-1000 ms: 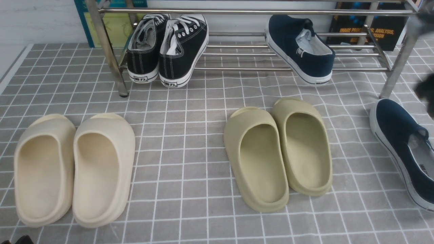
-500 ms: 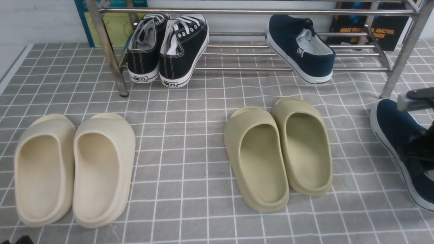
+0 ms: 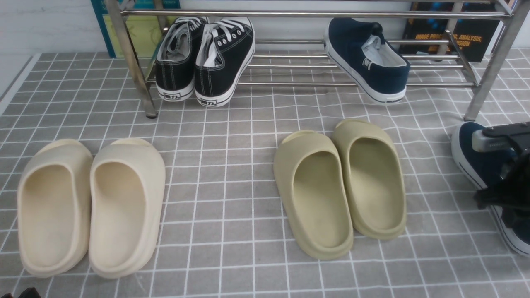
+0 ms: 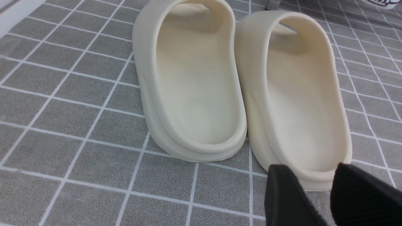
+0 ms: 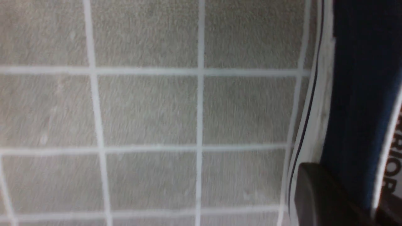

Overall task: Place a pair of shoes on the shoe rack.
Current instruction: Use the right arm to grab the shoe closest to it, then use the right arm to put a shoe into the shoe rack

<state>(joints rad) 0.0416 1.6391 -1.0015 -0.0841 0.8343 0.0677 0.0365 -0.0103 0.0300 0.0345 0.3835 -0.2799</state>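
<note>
The robot's right gripper will complete the navy pair on the shoe rack, so it will next grab the second navy shoe by its side (image 3: pixel 480 170).
One navy slip-on shoe (image 3: pixel 366 58) rests tilted on the lower bars of the silver shoe rack (image 3: pixel 314 13), toward its right. The other navy shoe (image 3: pixel 476 163) lies on the grey checked cloth at the far right, by the rack's right leg. My right gripper (image 3: pixel 510 194) is down over this shoe. In the right wrist view its jaws (image 5: pixel 355 194) are closed on the shoe's side wall (image 5: pixel 355 94), one finger outside by the white sole, one inside. My left gripper (image 4: pixel 317 188) is open and empty just behind a cream slide's heel.
Black lace-up sneakers (image 3: pixel 205 58) sit on the rack's left part. A cream pair of slides (image 3: pixel 91 207), also in the left wrist view (image 4: pixel 194 78), lies front left. Olive slides (image 3: pixel 339 186) lie in the middle. Books lean on the wall behind the rack.
My right arm has come down from beside the rack's right post onto the navy shoe on the cloth and now covers its middle. The shoes have not moved.
</note>
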